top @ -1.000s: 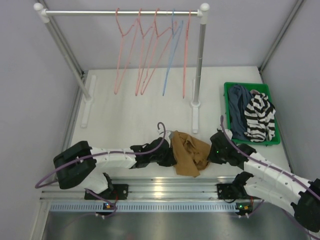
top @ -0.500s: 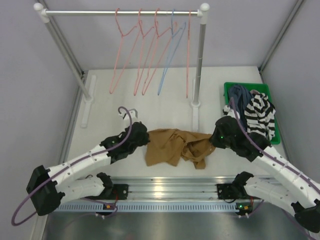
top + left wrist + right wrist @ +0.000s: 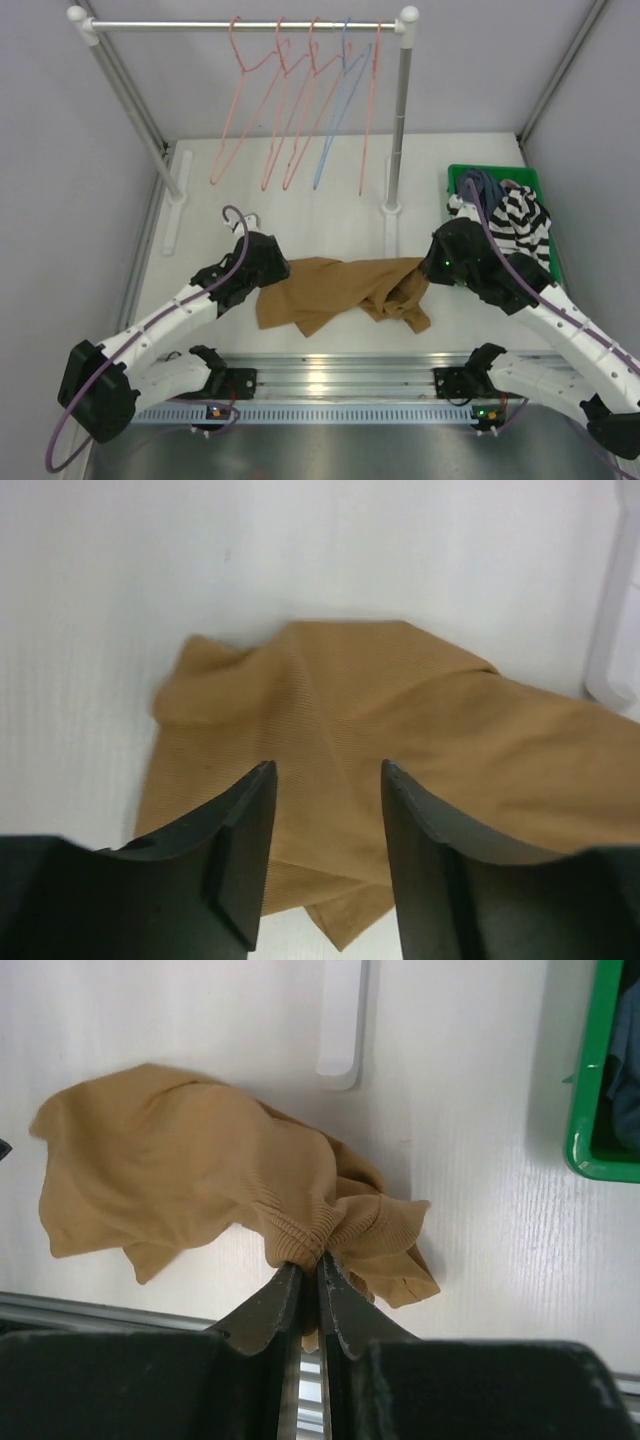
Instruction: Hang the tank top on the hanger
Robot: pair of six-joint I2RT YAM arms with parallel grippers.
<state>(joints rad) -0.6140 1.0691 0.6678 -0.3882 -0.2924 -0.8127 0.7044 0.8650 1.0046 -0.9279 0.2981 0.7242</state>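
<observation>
My left gripper needs to grab the tank top's bunched ribbed edge (image 3: pixel 415 270) next. My right gripper can then let go and help spread the tank top for the hanger.
The tan tank top (image 3: pixel 335 290) lies stretched and rumpled across the table's front between both arms. My right gripper (image 3: pixel 309 1260) is shut on a bunched ribbed edge of the tank top (image 3: pixel 190 1175) at its right end (image 3: pixel 412 290). My left gripper (image 3: pixel 325 770) stands open just above the left part of the tank top (image 3: pixel 340 700), the cloth showing between the fingers without being pinched; in the top view it sits by the cloth's left end (image 3: pixel 268 272). Several salmon-pink hangers (image 3: pixel 285 110) hang on the rail at the back.
A light blue hanger (image 3: pixel 338 110) hangs among the pink ones on the white rack (image 3: pixel 400 120), whose feet (image 3: pixel 390 235) stand on the table. A green bin (image 3: pixel 520 175) at the right holds a striped garment (image 3: pixel 520 225) and a dark blue-grey one (image 3: pixel 478 185).
Both arms moved apart and away from the front edge, spreading the tank top wider. My left gripper let go of the cloth and now stands open over it. The hangers swing.
</observation>
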